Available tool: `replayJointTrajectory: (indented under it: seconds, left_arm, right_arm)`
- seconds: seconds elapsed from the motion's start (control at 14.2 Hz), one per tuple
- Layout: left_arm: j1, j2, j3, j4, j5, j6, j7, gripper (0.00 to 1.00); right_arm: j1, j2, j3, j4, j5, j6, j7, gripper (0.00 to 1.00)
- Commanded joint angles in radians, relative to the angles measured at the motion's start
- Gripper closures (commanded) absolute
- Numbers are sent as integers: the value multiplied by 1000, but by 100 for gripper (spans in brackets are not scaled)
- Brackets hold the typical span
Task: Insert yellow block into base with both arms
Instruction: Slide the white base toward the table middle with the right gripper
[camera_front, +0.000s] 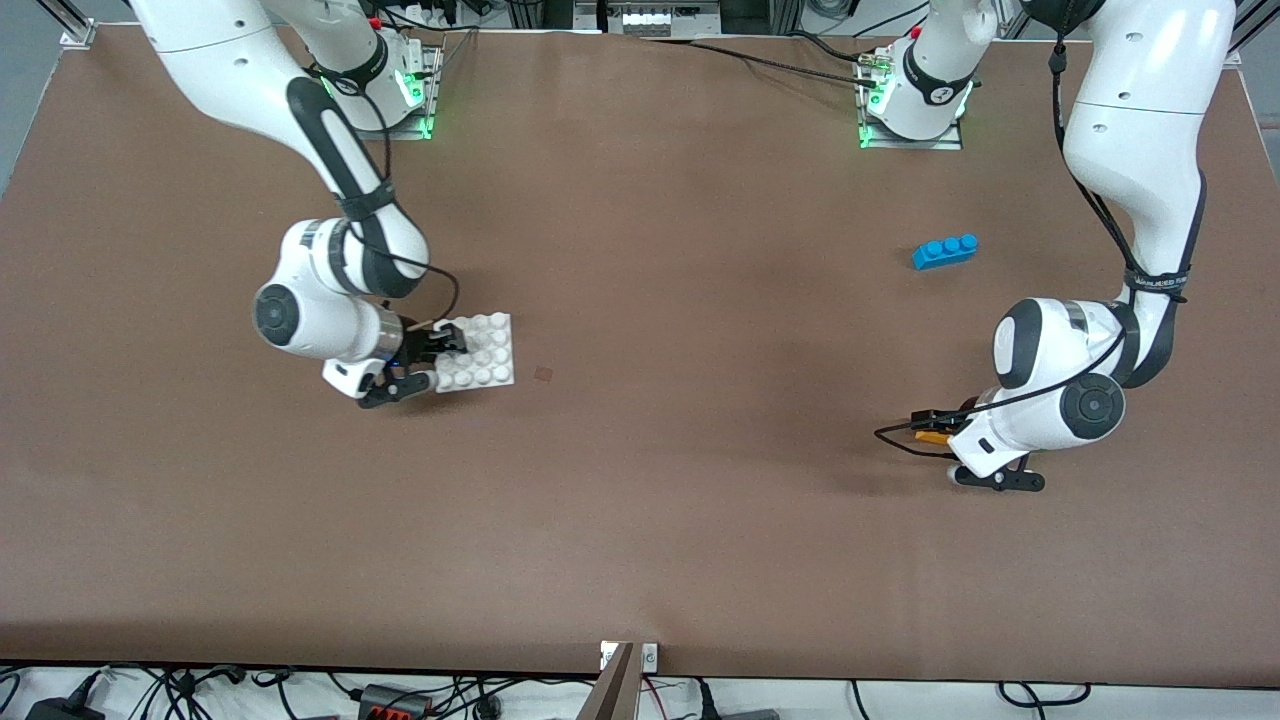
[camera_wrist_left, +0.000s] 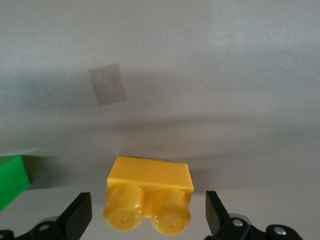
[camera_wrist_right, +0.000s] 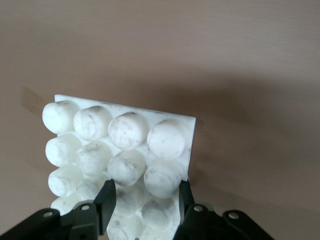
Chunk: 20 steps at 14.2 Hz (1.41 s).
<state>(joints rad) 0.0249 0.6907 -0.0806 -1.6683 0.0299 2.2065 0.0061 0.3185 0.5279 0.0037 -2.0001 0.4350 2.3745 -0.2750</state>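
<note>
My left gripper grabs the yellow block by its sides next, so the block's bottom stays free to fit into the base.
The yellow block (camera_wrist_left: 150, 186) lies on the table near the left arm's end, studs pointing at the wrist camera. My left gripper (camera_wrist_left: 148, 212) is low around it and open, with a gap between the block and each of the fingers (camera_wrist_left: 80, 215). From the front only a sliver of the yellow block (camera_front: 933, 437) shows under the left gripper (camera_front: 938, 428). The base (camera_front: 490, 350), a white studded plate, is toward the right arm's end. My right gripper (camera_front: 438, 362) is shut on the base's (camera_wrist_right: 120, 135) edge, its fingers (camera_wrist_right: 106, 199) pinching two rows of studs.
A blue three-stud brick (camera_front: 945, 252) lies farther from the front camera than the left gripper. A green brick (camera_wrist_left: 12, 181) sits beside the yellow block. A small tape patch (camera_front: 543, 374) marks the table beside the base.
</note>
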Motion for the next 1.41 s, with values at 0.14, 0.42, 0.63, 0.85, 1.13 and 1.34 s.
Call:
replayJointTrajectory:
  seconds: [0.14, 0.42, 0.63, 0.85, 1.13, 1.34]
  left_arm:
    - [-2, -14, -4, -25, -2, 36, 6, 0]
    - [-3, -14, -4, -24, -1, 36, 6, 10]
    - [-3, -14, -4, -22, -1, 36, 12, 23]
    - [-3, -16, -4, -16, -2, 35, 15, 34]
    - [-5, -20, -7, -7, -2, 32, 15, 39]
    - [-7, -26, -10, -7, -2, 25, 15, 39]
  right_arm:
    - [134, 141, -1, 99, 27, 35, 140, 44]
    - [233, 210, -1, 217, 25, 35, 290, 43]
    - [312, 270, -1, 320, 25, 34, 411, 44]
    - [352, 310, -1, 369, 24, 37, 454, 44]
    - [387, 337, 1, 417, 27, 37, 494, 43]
    - [395, 337, 1, 431, 28, 35, 502, 42]
